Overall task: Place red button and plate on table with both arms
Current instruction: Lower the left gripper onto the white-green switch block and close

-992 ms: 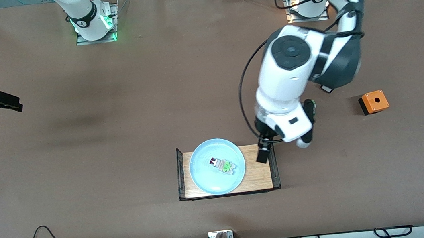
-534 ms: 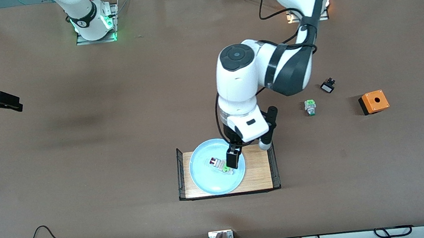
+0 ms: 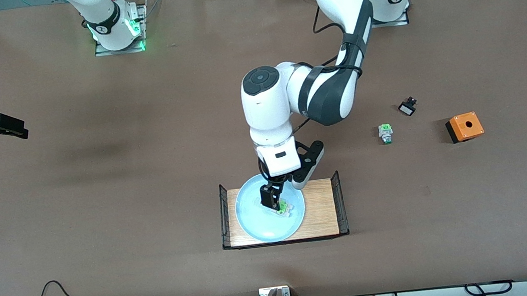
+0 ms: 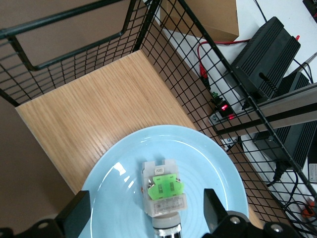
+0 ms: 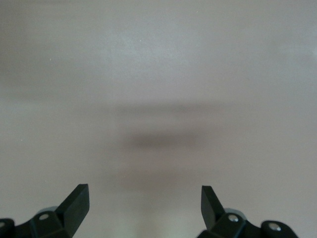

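I need to lower my left gripper about 3 cm toward the green block (image 3: pixel 282 206) (image 4: pixel 166 186) before I close on the button. The block is beyond my fingers, and they are short of its sides.
The pale blue plate (image 3: pixel 258 225) lies on a small light-wood rack (image 3: pixel 322 211) on the brown table (image 3: pixel 147 182). In the plate lies the red button (image 3: pixel 283 210), its white body and green block showing. My left gripper (image 3: pixel 270 198) hangs low over the plate, open, and covers part of the button. In the left wrist view the button (image 4: pixel 164 193) lies on the plate (image 4: pixel 111 198) beyond the spread fingers of the left gripper (image 4: pixel 146 208), untouched by either. My right gripper (image 3: pixel 15 129) waits open over bare table at the right arm's end; the right gripper (image 5: pixel 144 196) holds nothing.
The rack has black wire ends (image 3: pixel 224 215) on two sides. A green-and-silver switch (image 3: pixel 385 133), a small black-and-white switch (image 3: pixel 408 107) and an orange box (image 3: pixel 464 127) lie toward the left arm's end of the table.
My left arm has swung from the rack's wire end at the left arm's side to over the plate, and its open gripper is now above the button. The right arm has not moved.
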Robot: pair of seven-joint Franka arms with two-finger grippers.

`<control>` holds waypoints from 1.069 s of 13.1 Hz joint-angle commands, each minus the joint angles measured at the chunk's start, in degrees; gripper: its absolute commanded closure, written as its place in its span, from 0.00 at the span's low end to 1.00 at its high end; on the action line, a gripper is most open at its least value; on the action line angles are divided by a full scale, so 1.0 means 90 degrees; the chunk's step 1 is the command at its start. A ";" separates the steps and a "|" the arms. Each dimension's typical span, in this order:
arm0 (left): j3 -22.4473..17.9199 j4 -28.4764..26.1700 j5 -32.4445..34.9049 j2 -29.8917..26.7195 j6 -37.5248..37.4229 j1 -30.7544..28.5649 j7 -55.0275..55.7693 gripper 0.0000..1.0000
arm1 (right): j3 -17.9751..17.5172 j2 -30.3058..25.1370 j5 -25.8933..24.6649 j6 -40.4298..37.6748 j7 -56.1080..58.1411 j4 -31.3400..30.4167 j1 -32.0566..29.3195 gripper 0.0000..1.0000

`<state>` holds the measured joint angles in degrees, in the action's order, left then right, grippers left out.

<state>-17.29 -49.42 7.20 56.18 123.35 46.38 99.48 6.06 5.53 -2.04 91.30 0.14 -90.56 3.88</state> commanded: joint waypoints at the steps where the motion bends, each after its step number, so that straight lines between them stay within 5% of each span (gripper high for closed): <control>1: -0.0344 0.0296 0.0166 0.0310 0.0171 0.0179 -0.0126 0.00 | 0.0020 -0.0058 0.0109 -0.0038 0.0102 0.0013 -0.0011 0.00; 4: -0.0802 0.0306 0.0166 0.0515 0.0367 0.0442 -0.0194 0.00 | 0.0020 -0.0058 0.0109 -0.0047 0.0102 0.0013 -0.0011 0.00; 9: -0.0862 0.0315 0.0166 0.0642 0.0494 0.0492 -0.0184 0.00 | 0.0020 -0.0058 0.0119 -0.0047 0.0102 0.0013 -0.0011 0.00; 14: -0.0930 0.0315 0.0166 0.0760 0.0533 0.0579 -0.0184 0.17 | 0.0020 -0.0058 0.0119 -0.0067 0.0102 0.0013 -0.0011 0.00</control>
<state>-24.36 -49.02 7.36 61.28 128.17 51.10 97.96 6.06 5.53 -2.04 91.28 0.14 -90.56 3.88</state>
